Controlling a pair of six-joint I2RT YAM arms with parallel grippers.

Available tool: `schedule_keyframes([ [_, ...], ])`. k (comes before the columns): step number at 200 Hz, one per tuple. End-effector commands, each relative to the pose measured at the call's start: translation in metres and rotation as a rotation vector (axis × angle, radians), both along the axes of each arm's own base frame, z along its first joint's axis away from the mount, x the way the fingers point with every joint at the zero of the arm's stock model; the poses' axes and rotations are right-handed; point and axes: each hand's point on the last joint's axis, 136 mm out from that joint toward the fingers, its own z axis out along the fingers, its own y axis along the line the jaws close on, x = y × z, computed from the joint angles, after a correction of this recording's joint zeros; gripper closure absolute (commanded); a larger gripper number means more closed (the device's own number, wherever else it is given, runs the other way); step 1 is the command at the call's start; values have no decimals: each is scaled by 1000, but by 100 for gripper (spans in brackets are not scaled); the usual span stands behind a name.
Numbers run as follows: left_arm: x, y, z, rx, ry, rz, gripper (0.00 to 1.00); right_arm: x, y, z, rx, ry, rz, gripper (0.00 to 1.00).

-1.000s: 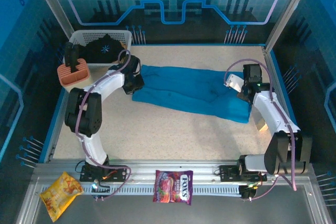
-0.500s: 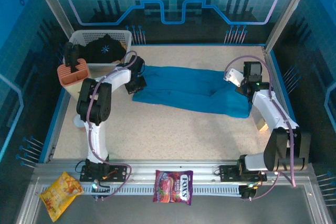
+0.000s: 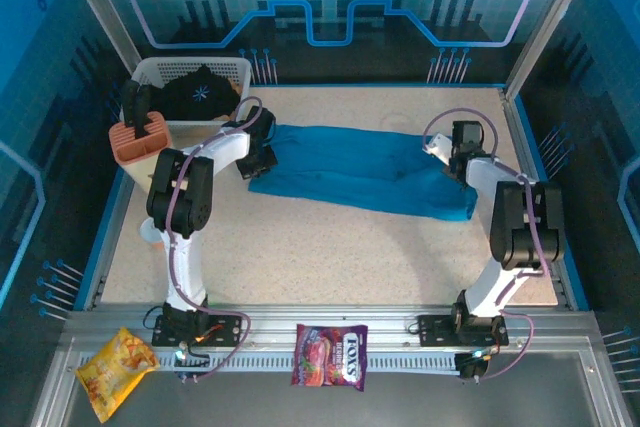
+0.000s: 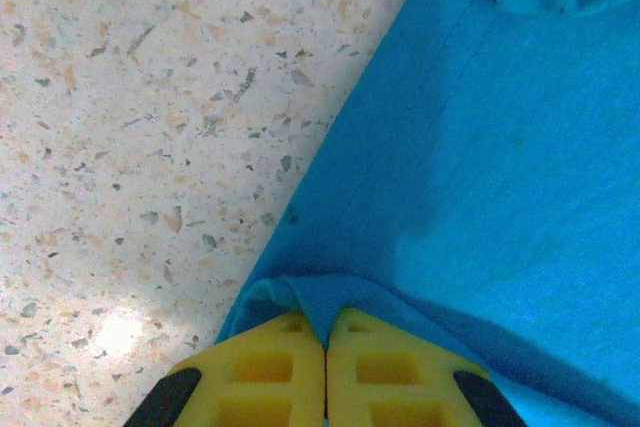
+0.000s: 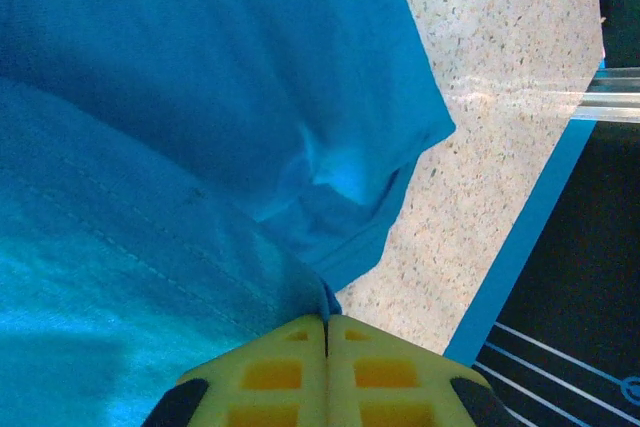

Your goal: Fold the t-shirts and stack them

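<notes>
The pinched fold is low on the flat teal-blue t-shirt, beside the shirt's edge, and it would land, so my left gripper needs to open its fingers.
The teal-blue t-shirt (image 3: pixel 360 169) lies folded into a long strip across the far half of the table. My left gripper (image 3: pixel 262 155) is at its left end, shut on a pinched fold of the cloth (image 4: pixel 330 297) between the yellow fingers (image 4: pixel 270 372). My right gripper (image 3: pixel 455 159) is at the right end, shut on the shirt's edge (image 5: pixel 325 297), with a sleeve (image 5: pixel 370 187) spread beyond it. The black t-shirt (image 3: pixel 200 92) with a pale starburst sits in the white basket (image 3: pixel 240 69) at the back left.
An orange holder (image 3: pixel 138 140) stands beside the basket at the left edge. A blue border (image 5: pixel 520 247) marks the table's right side. On the near rail lie a yellow snack bag (image 3: pixel 113 367) and a purple candy bag (image 3: pixel 329 355). Speckled tabletop (image 3: pixel 330 247) spreads in front of the shirt.
Only the right arm has pulled back slightly toward the far side with its end of the shirt; the left end has stayed nearly in place. The right gripper moved left and farther away, and the shirt's front right edge drew in.
</notes>
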Motion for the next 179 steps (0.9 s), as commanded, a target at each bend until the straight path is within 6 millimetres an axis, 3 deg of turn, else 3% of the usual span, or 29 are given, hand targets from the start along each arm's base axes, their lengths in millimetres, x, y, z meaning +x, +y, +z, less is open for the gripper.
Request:
schedule_keyframes([
  [1, 1, 14, -4, 48, 20, 8, 93, 33, -8, 28, -4, -151, -30, 100],
  [61, 0, 13, -7, 43, 22, 14, 94, 54, 10, 48, 75, -267, 48, 100],
  [107, -3, 12, -11, 36, 32, 13, 91, 62, 35, 35, 121, -268, 163, 100],
  [139, -5, 13, -10, 43, 34, 12, 85, 67, 40, 20, 107, -256, 182, 100],
  [156, -6, 15, -8, 49, 29, 12, 84, 75, 40, 22, 95, -292, 174, 100],
  [166, -5, 15, -5, 52, 24, 11, 82, 77, 39, 19, 90, -289, 159, 96],
  [179, -5, 16, -1, 53, 16, 12, 79, 82, 32, 22, 64, -308, 99, 84],
])
